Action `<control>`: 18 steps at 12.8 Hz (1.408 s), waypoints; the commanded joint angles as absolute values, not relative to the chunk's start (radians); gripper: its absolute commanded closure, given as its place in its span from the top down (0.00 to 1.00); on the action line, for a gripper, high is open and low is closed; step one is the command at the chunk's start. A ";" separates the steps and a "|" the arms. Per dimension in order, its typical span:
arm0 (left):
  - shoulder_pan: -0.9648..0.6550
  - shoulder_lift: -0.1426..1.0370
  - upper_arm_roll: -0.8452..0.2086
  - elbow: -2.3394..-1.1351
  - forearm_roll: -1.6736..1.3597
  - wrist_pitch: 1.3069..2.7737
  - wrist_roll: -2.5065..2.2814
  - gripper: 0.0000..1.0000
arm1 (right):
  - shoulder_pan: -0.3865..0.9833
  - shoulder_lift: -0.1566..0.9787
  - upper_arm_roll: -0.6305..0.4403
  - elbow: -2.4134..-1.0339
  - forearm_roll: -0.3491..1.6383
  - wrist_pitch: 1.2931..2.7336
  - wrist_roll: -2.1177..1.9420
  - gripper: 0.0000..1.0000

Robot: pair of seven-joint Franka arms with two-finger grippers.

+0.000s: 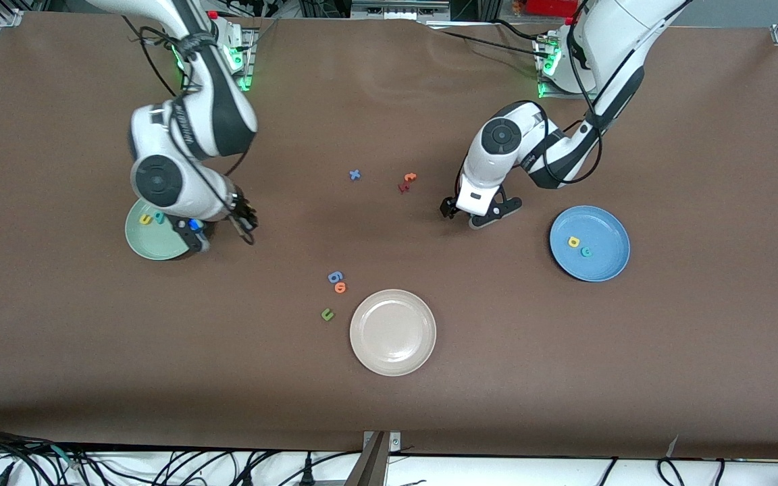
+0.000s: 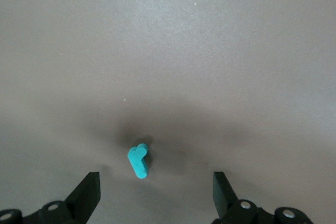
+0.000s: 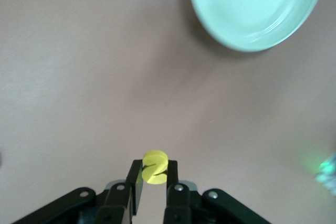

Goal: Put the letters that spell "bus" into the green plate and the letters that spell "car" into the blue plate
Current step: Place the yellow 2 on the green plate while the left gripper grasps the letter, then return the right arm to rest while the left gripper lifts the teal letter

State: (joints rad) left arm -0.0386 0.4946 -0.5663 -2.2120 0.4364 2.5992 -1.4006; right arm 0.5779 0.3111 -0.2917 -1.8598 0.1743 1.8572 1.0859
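Observation:
I will next pick up the teal "r" by its straight stem [image 2: 140,169] with my left gripper, and that will complete "car" in the blue plate.
My right gripper [image 3: 155,174] is shut on the yellow "2 [image 3: 155,167]", held high above the bare table beside the green plate [image 3: 247,14]. In the front view this right gripper [image 1: 247,226] hangs at the edge of the green plate [image 1: 149,244], which holds a yellow "u" [image 1: 145,219] and a teal "b" [image 1: 159,217]. The left gripper [image 2: 156,184] is open low over the table, with the teal "r" [image 2: 138,160] lying flat between and just ahead of its fingers. The front view shows the left gripper [image 1: 477,214] beside the blue plate [image 1: 602,226], which holds a yellow "a" [image 1: 573,241] and a teal "c" [image 1: 586,252].
A beige-white plate [image 1: 392,351] lies near the front camera at mid-table. Beside it are a blue "6"-like letter [image 1: 335,277], an orange letter [image 1: 340,287] and a green "u" [image 1: 327,314]. A blue "x" [image 1: 354,175] and orange and dark red letters [image 1: 408,179] lie mid-table.

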 commanded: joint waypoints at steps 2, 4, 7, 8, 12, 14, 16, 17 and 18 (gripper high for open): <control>-0.025 0.453 -0.572 -2.275 0.576 2.629 -1.517 0.95 | 0.583 0.291 -0.421 -1.902 0.176 1.804 0.791 0.00; -0.020 0.456 -0.572 -2.279 0.584 2.641 -1.522 0.92 | 0.581 0.302 -0.495 -1.937 0.178 1.821 0.587 0.00; -0.009 0.462 -0.572 -2.278 0.584 2.642 -1.522 0.71 | 0.571 0.310 -0.514 -2.070 0.181 2.010 0.433 0.00; -0.009 0.465 -0.572 -2.278 0.586 2.642 -1.522 0.63 | 0.571 0.313 -0.514 -2.106 0.181 2.076 0.405 0.00; -0.009 0.474 -0.572 -2.272 0.586 2.642 -1.522 0.49 | 0.531 0.373 -0.514 -2.146 0.190 2.196 0.286 0.00; -0.009 0.483 -0.572 -2.267 0.586 2.642 -1.522 0.45 | 0.519 0.391 -0.512 -2.183 0.192 2.273 0.259 0.00; -0.009 0.486 -0.572 -2.267 0.586 2.642 -1.522 0.42 | 0.518 0.393 -0.512 -2.210 0.192 2.310 0.256 0.00; -0.009 0.488 -0.572 -2.266 0.586 2.642 -1.520 0.41 | 0.518 0.397 -0.512 -2.215 0.192 2.312 0.255 0.00; -0.011 0.489 -0.571 -2.266 0.586 2.642 -1.520 0.39 | 0.518 0.397 -0.512 -2.215 0.192 2.312 0.255 0.00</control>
State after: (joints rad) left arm -0.0218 0.4937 -0.5652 -2.2519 0.5490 2.6282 -1.4912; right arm 0.5194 0.4084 -0.5145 -2.1967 0.1748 2.2931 0.2782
